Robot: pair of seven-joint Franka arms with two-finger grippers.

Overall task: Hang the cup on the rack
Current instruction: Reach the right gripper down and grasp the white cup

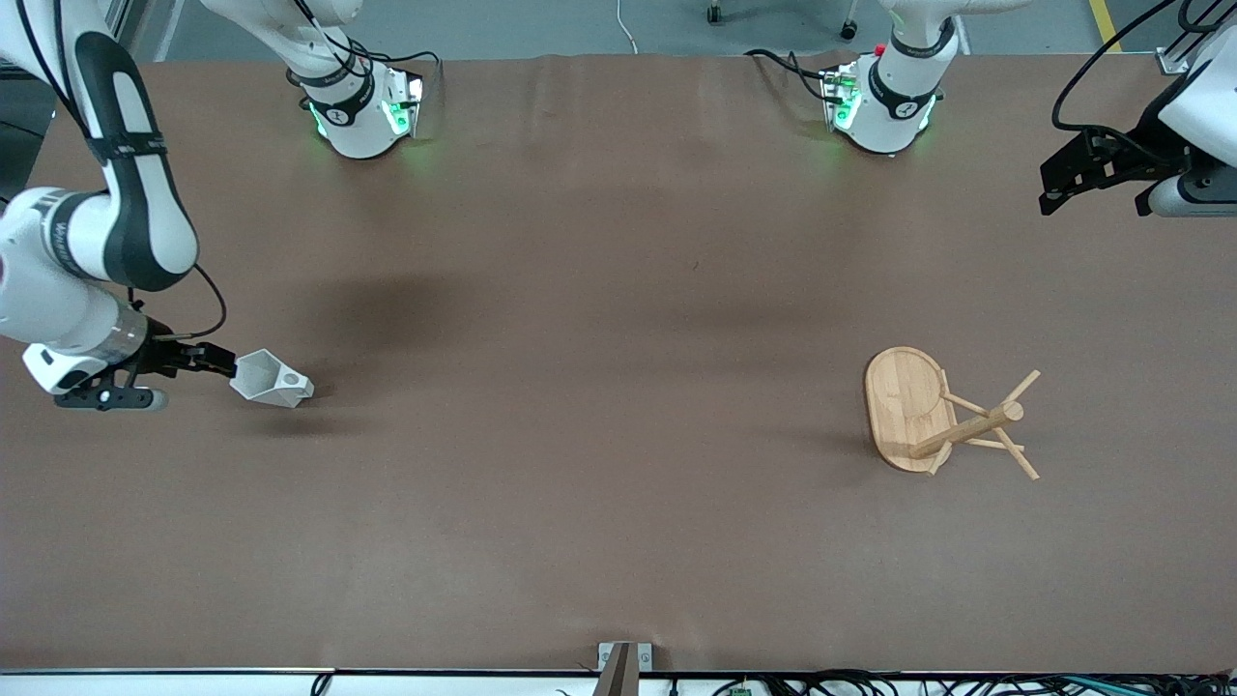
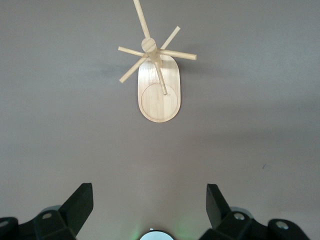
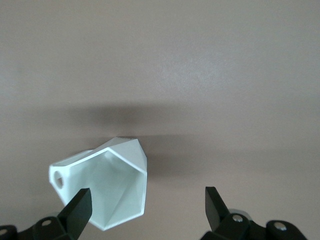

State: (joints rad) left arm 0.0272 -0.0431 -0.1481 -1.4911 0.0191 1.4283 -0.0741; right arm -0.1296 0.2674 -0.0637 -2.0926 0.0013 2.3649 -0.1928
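Note:
My right gripper grabs the white cup by its rim [image 3: 145, 192] next, leaving the white cup's handle [image 3: 58, 179] free to hang on the rack.
The white faceted cup [image 1: 271, 381] lies on its side on the table toward the right arm's end, its mouth turned to my right gripper [image 1: 216, 362]. That gripper is open and low, right at the cup's rim. In the right wrist view the cup [image 3: 107, 182] sits off-centre by one fingertip [image 3: 80, 202] of the right gripper [image 3: 147, 200], and the handle tab's hole [image 3: 58, 178] shows. The bamboo rack [image 1: 913, 406] stands toward the left arm's end. My left gripper [image 1: 1063, 193] is open and empty, held high. The left wrist view shows the rack [image 2: 159, 92] far from the left gripper [image 2: 149, 200].
The brown table [image 1: 618, 435] stretches bare between the cup and the rack. Both arm bases [image 1: 358, 116] stand along the edge farthest from the front camera. A small bracket [image 1: 623, 662] sits at the nearest edge.

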